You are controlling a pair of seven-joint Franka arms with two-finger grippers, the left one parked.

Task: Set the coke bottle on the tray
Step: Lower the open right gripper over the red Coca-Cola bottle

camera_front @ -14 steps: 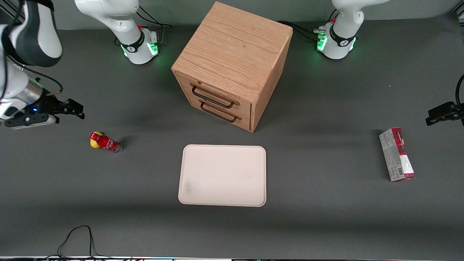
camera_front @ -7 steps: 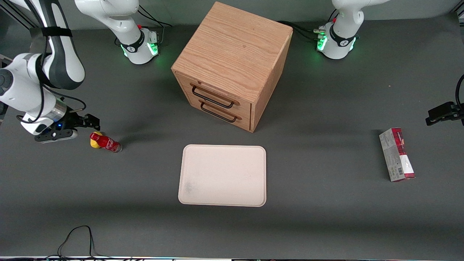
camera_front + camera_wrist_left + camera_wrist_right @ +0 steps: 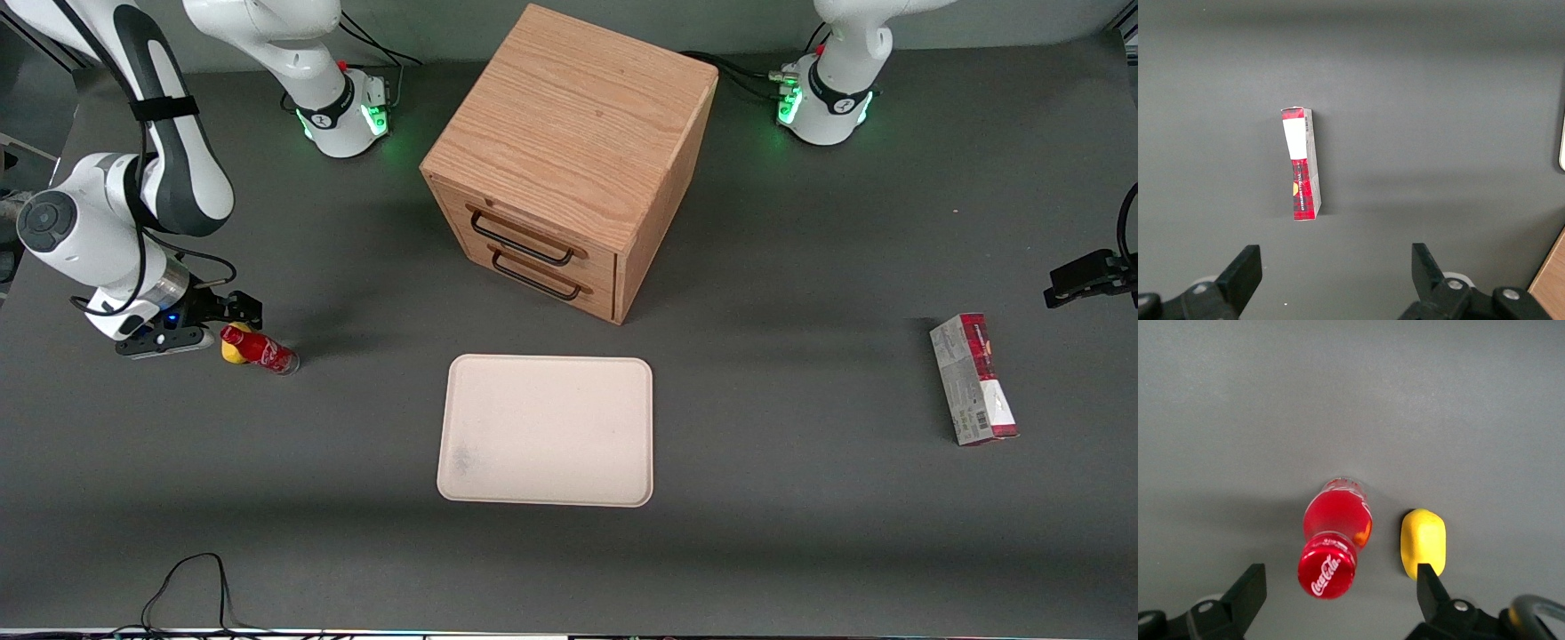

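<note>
My right gripper grabs the bottle by its red cap (image 3: 233,335) next, so that the coke bottle's clear base (image 3: 289,364) stays free to stand on the tray.
The coke bottle (image 3: 260,349) stands upright on the dark table toward the working arm's end; it has a red cap, a red label and a clear base. In the right wrist view its cap (image 3: 1327,569) faces the camera. My right gripper (image 3: 233,313) hangs just above the bottle's cap, slightly farther from the front camera. It is open and empty, and in the right wrist view (image 3: 1340,590) the cap lies between its spread fingers. The cream-beige tray (image 3: 547,430) lies flat in front of the cabinet, with nothing on it.
A small yellow lemon-like lump (image 3: 233,353) sits near the bottle, close by one fingertip (image 3: 1423,543). A wooden two-drawer cabinet (image 3: 569,151) stands mid-table. A red-and-grey carton (image 3: 973,379) lies toward the parked arm's end. A black cable (image 3: 191,587) loops at the near table edge.
My right arm has swung in from the table's end toward the bottle and come down, so the open gripper now hangs over the cap. The bottle and lump have not moved.
</note>
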